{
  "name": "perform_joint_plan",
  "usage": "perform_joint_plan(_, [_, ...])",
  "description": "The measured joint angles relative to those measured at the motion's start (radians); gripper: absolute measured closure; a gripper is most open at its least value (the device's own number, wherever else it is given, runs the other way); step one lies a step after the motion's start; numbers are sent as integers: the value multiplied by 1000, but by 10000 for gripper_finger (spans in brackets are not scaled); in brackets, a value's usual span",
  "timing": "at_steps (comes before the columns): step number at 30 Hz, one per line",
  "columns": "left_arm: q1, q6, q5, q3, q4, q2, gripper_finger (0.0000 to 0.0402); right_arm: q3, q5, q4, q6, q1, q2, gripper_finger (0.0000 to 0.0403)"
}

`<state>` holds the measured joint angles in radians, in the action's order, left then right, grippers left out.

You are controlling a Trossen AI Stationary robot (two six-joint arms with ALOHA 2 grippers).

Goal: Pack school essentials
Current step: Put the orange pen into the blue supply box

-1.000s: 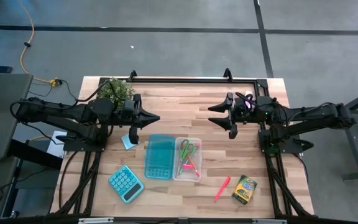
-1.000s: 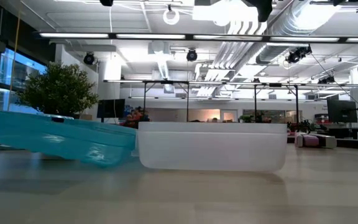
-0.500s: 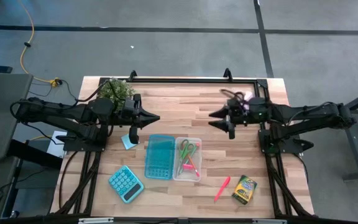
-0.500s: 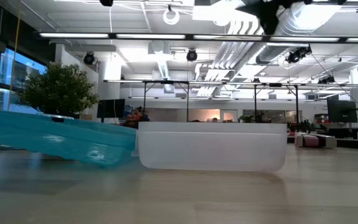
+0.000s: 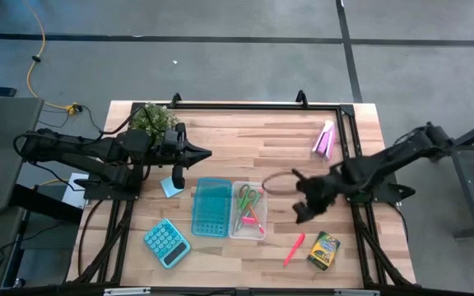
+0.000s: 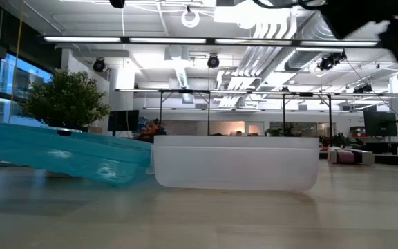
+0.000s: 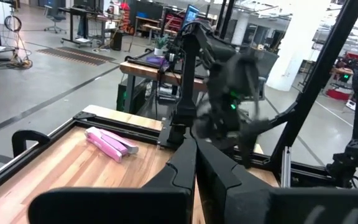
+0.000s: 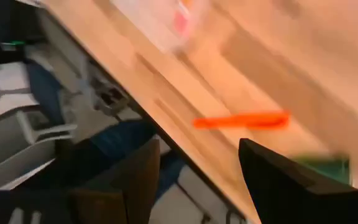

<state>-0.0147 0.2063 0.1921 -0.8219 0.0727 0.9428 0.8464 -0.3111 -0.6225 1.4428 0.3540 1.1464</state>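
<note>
The orange marker has to go into the clear box, so my right gripper should next grab the marker by its thicker end [image 5: 299, 240] [image 8: 263, 120] to pack it.
A clear box [image 5: 248, 210] on the table holds green-handled scissors [image 5: 249, 196] and thin pencils. Beside it lies its teal lid [image 5: 211, 206]. An orange marker [image 5: 294, 249] and a yellow-green crayon box [image 5: 323, 250] lie near the front right. A light-blue note pad [image 5: 171, 186] lies below my left gripper [image 5: 206, 154], which hovers shut and level at the far left. My right gripper [image 5: 303, 202] hangs open and tipped down, just beyond the marker [image 8: 241, 120] and crayon box [image 8: 319, 163], with nothing between its fingers.
A teal calculator [image 5: 166, 242] lies at the front left. A pink-and-purple stapler [image 5: 325, 140] rests at the far right, and a small plant [image 5: 155, 119] stands at the far left. A black frame rail [image 5: 237, 107] runs along the table's far edge.
My right gripper has swung from the table's far right toward the near edge and down. Its wrist has rolled, and it has tipped from level to slanting down, ending above the marker and crayon box. Its fingers stay open.
</note>
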Motion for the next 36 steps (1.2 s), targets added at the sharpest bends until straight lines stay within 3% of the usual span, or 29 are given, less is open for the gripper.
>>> perform_joint_plan(8, [0,-15,2,0,0,0,401,0,42,5,490,172,148,190])
perform_joint_plan(12, [0,-52,2,0,0,0,401,0,50,10,622,204,225,190])
perform_joint_plan(24, [0,-53,-4,0,-1,0,401,0,88,128,724,205,412,190])
perform_joint_plan(36, [0,-54,-5,0,-1,0,401,0,100,118,826,217,434,190])
